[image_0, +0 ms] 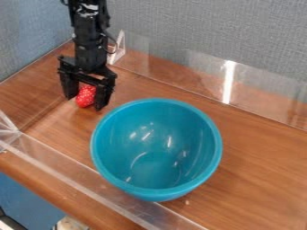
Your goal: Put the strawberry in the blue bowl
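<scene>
The strawberry needs to get into the blue bowl [157, 146]. I will next grab it with my gripper around its plump red body [86, 96].
The strawberry [85, 96], small and red, lies on the wooden table [48, 108] at the upper left. My gripper [86, 94] points straight down over it, open, with one black finger [67, 87] on each side of the fruit. Whether the fingers touch it cannot be told. The blue bowl [157, 146], large, glossy and teal, stands empty to the lower right of the gripper, a short gap away.
Clear acrylic walls [228, 76] run along the back and the front edge of the table. A grey fabric backdrop [216, 27] stands behind. Bare wood lies left of the bowl and toward the right rear corner.
</scene>
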### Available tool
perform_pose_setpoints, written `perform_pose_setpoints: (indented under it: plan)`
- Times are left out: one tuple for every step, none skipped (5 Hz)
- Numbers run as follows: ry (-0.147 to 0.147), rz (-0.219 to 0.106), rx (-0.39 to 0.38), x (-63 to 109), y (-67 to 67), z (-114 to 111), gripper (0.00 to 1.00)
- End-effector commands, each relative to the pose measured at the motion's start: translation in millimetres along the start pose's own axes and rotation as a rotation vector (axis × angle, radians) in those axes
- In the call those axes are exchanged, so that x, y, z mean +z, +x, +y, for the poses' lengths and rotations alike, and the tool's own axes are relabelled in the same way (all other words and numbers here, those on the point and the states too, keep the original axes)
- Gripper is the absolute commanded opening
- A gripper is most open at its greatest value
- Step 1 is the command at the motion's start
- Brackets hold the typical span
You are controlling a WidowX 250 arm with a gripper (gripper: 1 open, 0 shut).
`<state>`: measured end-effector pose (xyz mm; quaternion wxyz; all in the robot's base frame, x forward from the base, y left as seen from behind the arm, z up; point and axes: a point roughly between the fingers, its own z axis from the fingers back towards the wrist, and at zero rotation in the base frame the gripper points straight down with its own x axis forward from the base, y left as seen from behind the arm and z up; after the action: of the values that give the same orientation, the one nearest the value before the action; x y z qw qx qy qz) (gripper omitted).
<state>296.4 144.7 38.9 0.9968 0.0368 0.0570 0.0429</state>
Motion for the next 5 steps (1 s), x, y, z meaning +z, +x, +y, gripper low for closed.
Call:
perform_pose_setpoints:
  plan:
    - [0.018, -0.066, 0.005, 15.6, 10.8, 3.5, 1.0]
    - [0.017, -0.069, 0.006, 13.1, 12.3, 2.9, 1.0]
    - [0.016, -0.072, 0.006, 11.1, 13.0, 2.3, 1.0]
    - [0.015, -0.075, 0.006, 9.4, 13.4, 1.7, 1.0]
    - [0.015, -0.079, 0.006, 8.1, 13.5, 1.2, 1.0]
